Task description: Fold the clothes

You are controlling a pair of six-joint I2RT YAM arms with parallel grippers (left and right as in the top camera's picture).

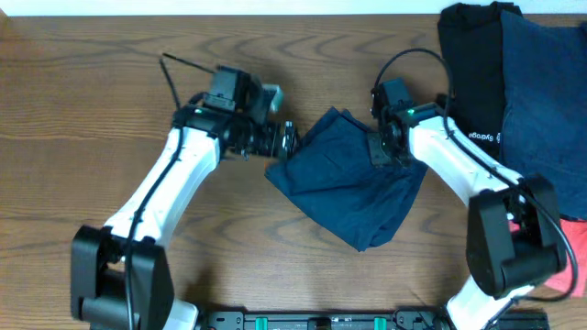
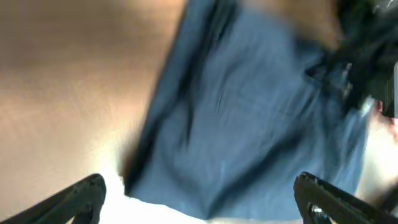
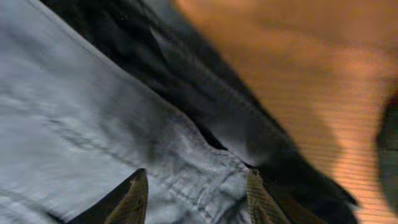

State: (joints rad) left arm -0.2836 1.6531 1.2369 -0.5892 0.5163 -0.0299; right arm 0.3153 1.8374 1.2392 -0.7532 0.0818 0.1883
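Observation:
I will next grab the navy-blue shorts (image 1: 353,188) with my left gripper by their edge that faces the bare table, to pull them aside still folded.
The dark navy-blue shorts (image 1: 353,188) lie crumpled and partly folded on the wooden table at the centre. My left gripper (image 1: 289,139) is at the shorts' upper left edge. In the left wrist view its jaws (image 2: 199,208) are wide open with the blue cloth (image 2: 249,118) between and beyond them. My right gripper (image 1: 385,147) is over the shorts' upper right part. In the right wrist view its fingers (image 3: 196,199) are apart, low over a stitched seam of the cloth (image 3: 93,130), and do not pinch it.
A black garment (image 1: 472,64) and a navy garment (image 1: 546,92) lie piled at the table's back right corner. A coral-red garment (image 1: 573,266) shows at the right edge. Bare wooden table (image 1: 83,137) lies left of the shorts.

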